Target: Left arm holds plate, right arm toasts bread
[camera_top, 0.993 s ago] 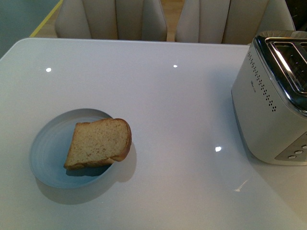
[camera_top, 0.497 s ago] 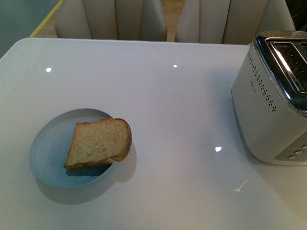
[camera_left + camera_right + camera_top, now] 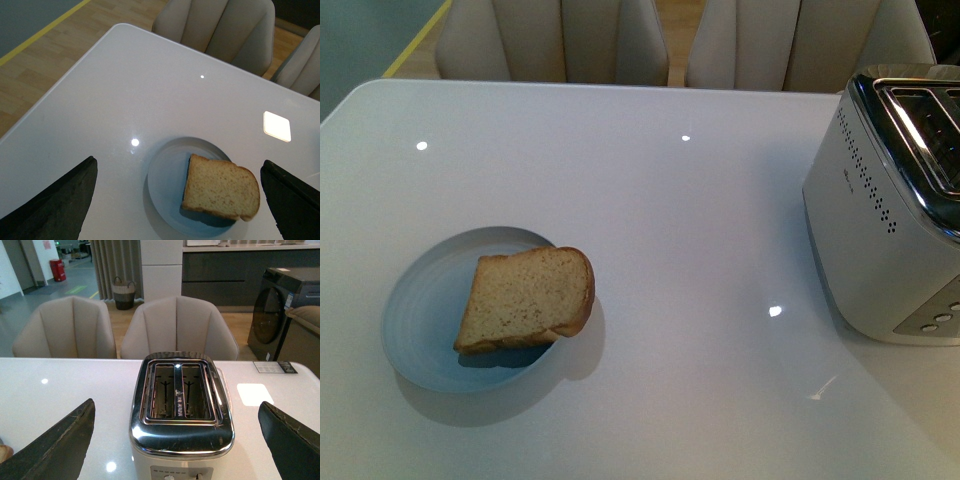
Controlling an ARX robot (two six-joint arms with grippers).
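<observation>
I need to bring the plate with the bread over to the toaster, so next I need to grab the plate by its bare rim [image 3: 392, 300] with my left gripper.
A pale blue-grey plate [image 3: 425, 320] sits on the white table at the front left, with one slice of tan bread [image 3: 525, 297] lying on it and overhanging its right rim. In the left wrist view the plate [image 3: 165, 182] and bread [image 3: 220, 187] lie below and between the wide-apart dark jaws of my left gripper [image 3: 180, 200], which is open and holds nothing. My right gripper [image 3: 175, 440] is open too, its jaws spread either side of the toaster [image 3: 180, 440] well above the table. Neither arm shows in the front view.
A cream and chrome two-slot toaster [image 3: 895, 200] stands on the table's right part, both slots empty. Beige chairs [image 3: 555, 40] line the far side. The table's left corner and wooden floor [image 3: 45, 55] show in the left wrist view.
</observation>
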